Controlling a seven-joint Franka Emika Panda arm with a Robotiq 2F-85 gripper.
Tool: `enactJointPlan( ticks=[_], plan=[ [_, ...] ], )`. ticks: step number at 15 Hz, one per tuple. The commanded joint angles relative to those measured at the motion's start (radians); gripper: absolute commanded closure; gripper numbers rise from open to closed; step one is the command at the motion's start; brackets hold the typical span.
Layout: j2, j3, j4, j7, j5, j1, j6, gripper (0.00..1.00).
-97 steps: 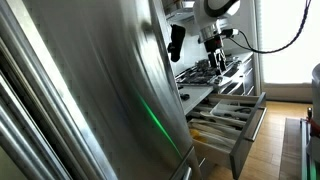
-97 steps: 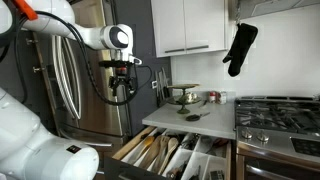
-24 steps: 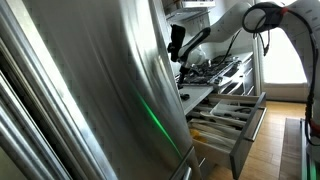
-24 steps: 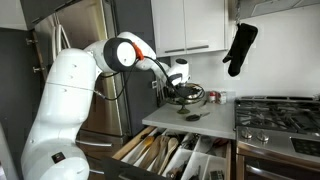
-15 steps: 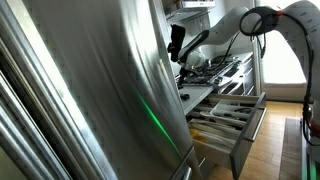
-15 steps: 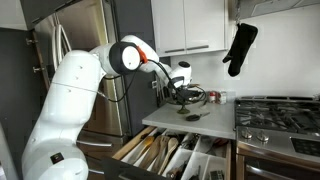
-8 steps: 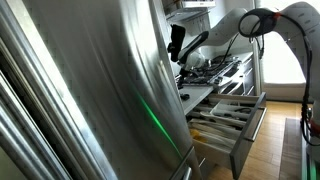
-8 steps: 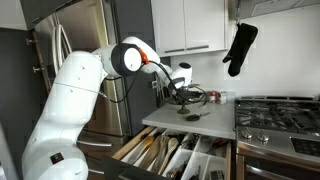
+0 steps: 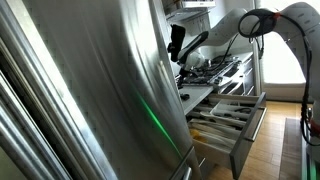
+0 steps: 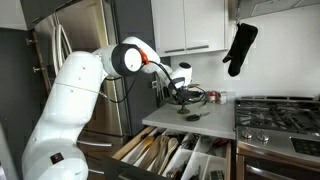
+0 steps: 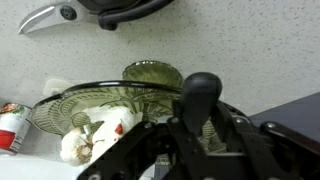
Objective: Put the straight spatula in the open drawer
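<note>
The straight spatula would move along with my gripper if I moved it sideways now, because my fingers are closed around the thick black handle in the wrist view.
In the wrist view a thick black handle with a rounded end stands between my fingers; it looks like the straight spatula's handle, and its blade is hidden. My gripper is shut on that handle. In both exterior views the gripper is low over the counter, at a glass bowl by the back wall. The open drawer is pulled out below the counter, with utensils in its compartments.
A green glass dish lies beside the gripper, with a red can at its side. Another black utensil lies on the counter. A black oven mitt hangs near the stove. A steel fridge stands close by.
The jaws have closed on the black handle over the last second. The arm has hardly moved at the bowl.
</note>
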Motion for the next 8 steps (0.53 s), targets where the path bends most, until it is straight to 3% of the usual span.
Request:
enactJointPlan(
  ticks=[1, 8],
  plan=[
    [-0.008, 0.024, 0.006, -0.044, 0.026, -0.024, -0.023, 0.91],
    [-0.085, 0.059, -0.054, -0.194, 0.177, -0.063, -0.067, 0.91]
  ],
)
